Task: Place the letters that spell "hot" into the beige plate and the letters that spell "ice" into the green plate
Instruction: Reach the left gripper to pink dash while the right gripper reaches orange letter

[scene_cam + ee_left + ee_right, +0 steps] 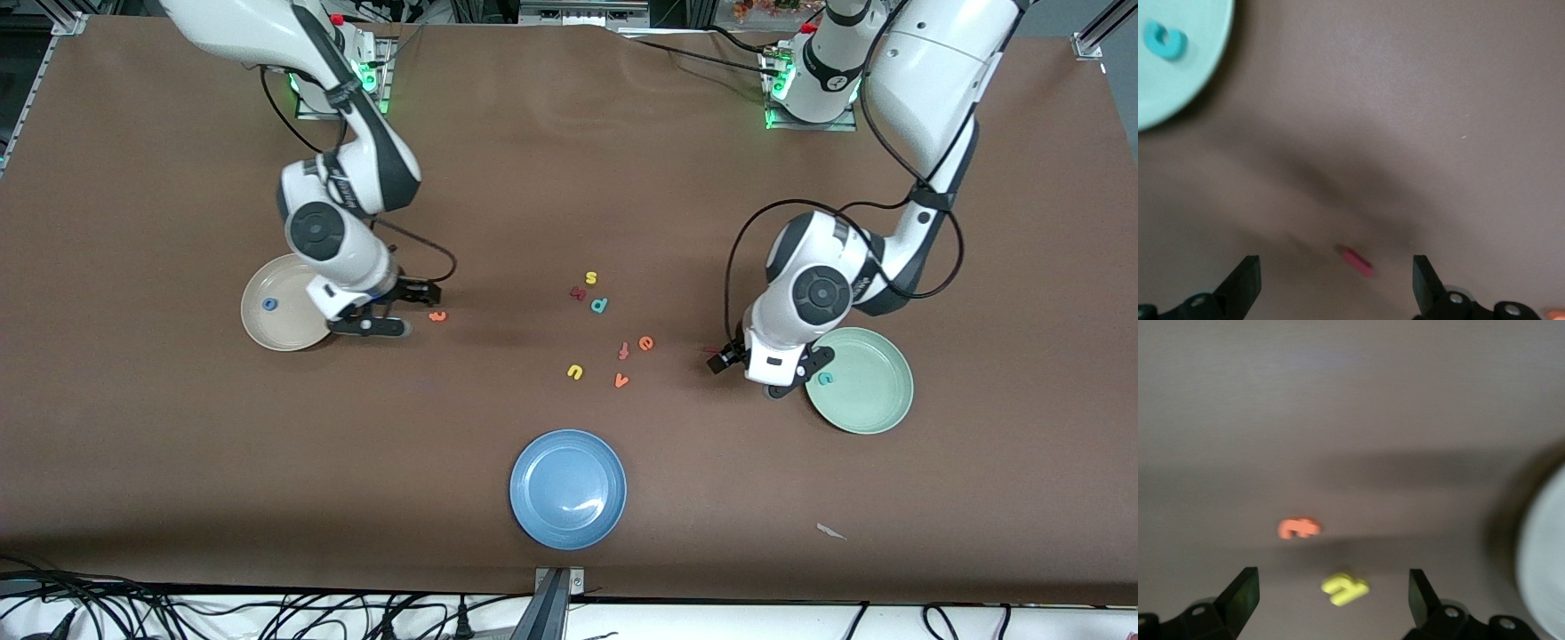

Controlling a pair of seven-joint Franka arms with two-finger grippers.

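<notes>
My right gripper should lower about 6 cm next, before it closes on the orange t [1299, 527], since the t lies beyond its fingers in the right wrist view.
The beige plate [293, 333] [1546, 560] holds the blue o [268, 304]. Beside it my right gripper [406, 309] [1331, 600] hangs open, low over the table. The yellow h [1345, 588] lies between its fingers, hidden in the front view. The orange t [437, 316] [1299, 528] lies just past them. The green plate [876, 400] [1185, 87] holds the teal c [826, 378] [1166, 41]. My left gripper [751, 373] [1337, 283] is open beside that plate, and the dark red i [712, 349] [1358, 262] lies on the table between its fingers. The orange e [646, 343] sits mid-table.
Loose letters lie mid-table: yellow s [590, 278], a dark red crooked letter [578, 292], teal p [599, 305], orange f [624, 350], yellow u [575, 372], orange v [621, 380]. A blue plate [569, 489] sits nearer the front camera. A paper scrap [831, 532] lies near the front edge.
</notes>
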